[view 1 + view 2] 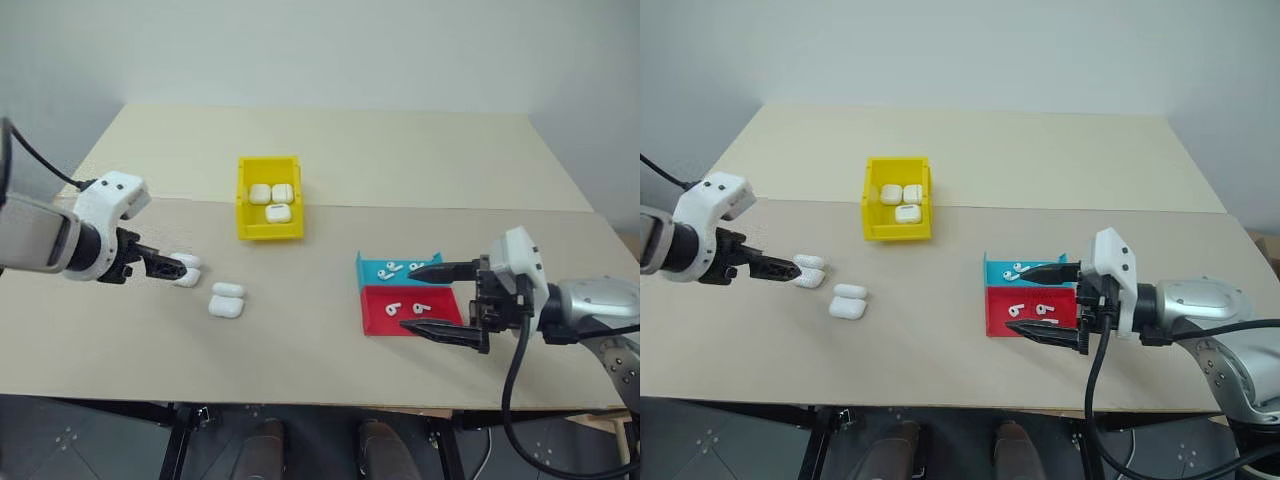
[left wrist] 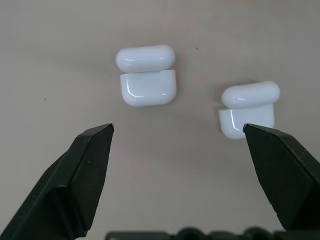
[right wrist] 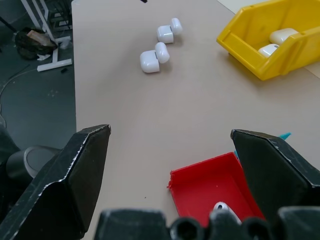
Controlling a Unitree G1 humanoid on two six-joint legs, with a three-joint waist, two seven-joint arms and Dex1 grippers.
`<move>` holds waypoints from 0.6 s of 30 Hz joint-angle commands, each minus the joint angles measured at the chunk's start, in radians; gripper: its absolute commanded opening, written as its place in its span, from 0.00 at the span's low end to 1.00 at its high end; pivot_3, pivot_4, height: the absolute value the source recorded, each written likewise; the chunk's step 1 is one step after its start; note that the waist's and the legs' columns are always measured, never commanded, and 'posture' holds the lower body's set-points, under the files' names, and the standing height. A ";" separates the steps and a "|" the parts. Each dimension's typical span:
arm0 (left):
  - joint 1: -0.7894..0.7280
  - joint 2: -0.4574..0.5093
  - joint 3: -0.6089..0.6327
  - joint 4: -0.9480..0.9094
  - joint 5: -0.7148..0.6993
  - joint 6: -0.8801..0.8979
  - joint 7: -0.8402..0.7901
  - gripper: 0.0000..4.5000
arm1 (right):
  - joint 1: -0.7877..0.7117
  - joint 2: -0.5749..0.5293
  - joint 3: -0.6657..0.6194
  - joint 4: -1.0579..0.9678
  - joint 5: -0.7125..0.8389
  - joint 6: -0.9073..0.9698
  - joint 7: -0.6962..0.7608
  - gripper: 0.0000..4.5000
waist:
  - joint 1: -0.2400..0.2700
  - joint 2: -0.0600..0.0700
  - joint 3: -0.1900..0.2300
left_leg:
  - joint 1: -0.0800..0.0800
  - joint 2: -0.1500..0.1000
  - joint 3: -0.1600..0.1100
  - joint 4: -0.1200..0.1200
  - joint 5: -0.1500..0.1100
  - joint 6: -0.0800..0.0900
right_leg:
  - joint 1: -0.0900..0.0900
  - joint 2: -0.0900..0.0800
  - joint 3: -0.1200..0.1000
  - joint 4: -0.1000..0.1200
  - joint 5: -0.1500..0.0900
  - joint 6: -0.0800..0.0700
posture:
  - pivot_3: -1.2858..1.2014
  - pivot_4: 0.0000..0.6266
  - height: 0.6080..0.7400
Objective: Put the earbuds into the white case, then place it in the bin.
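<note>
Next, my left gripper takes hold of the case by the straighter sides of its body [image 1: 187, 280], since the flipped-open lid [image 1: 186, 260] is a rounded roll.
Two white cases lie on the table with lids flipped open, one [image 1: 187, 270] just ahead of my left gripper [image 1: 176, 267] and one [image 1: 227, 300] a little nearer the table's middle. The left wrist view shows both cases [image 2: 147, 75] [image 2: 249, 107] beyond my open, empty left fingers. Earbuds lie in the blue tray [image 1: 375, 270] and the red tray [image 1: 440, 310]; three of them [image 1: 392, 308] sit in the red tray. My right gripper [image 1: 432, 300] hovers open over these trays, holding nothing. The yellow bin [image 1: 243, 200] stands mid-table with three shut cases inside.
The blue tray sits just behind the red tray on the table's right half. A seam crosses the tabletop under the bin. Dark floor and table legs lie beyond the front edge.
</note>
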 commanded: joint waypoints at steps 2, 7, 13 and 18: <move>-0.080 -0.006 -0.112 0.050 0.012 0.003 0.009 1.00 | -0.019 -0.003 -0.014 -0.024 0.028 0.012 -0.003 1.00 | -0.003 0.000 0.000 | -0.001 0.000 -0.001 0.000 0.000 0.000 | -0.001 0.000 0.000 0.000 0.000 0.000 | 0.52 0.24 1.00; -0.154 -0.074 -0.220 0.136 0.121 0.003 -0.017 1.00 | -0.033 -0.011 -0.011 -0.021 0.035 0.031 0.002 1.00 | -0.002 0.000 0.000 | -0.003 0.000 -0.001 0.000 0.000 0.000 | -0.002 0.000 0.000 0.000 -0.001 0.000 | 0.52 0.24 1.00; -0.168 -0.149 -0.230 0.239 0.215 0.003 -0.036 1.00 | -0.060 -0.030 -0.016 -0.003 0.038 0.050 0.018 1.00 | -0.005 0.000 0.000 | -0.002 0.000 0.004 0.001 0.000 0.000 | -0.002 0.001 0.000 0.001 -0.001 0.000 | 0.52 0.24 1.00; -0.153 -0.192 -0.222 0.273 0.277 0.003 -0.056 1.00 | -0.061 -0.040 -0.021 -0.006 0.048 0.055 0.020 1.00 | -0.003 0.000 0.000 | -0.004 0.000 0.004 0.001 0.000 0.000 | -0.002 0.000 0.000 0.000 -0.001 0.000 | 0.52 0.24 1.00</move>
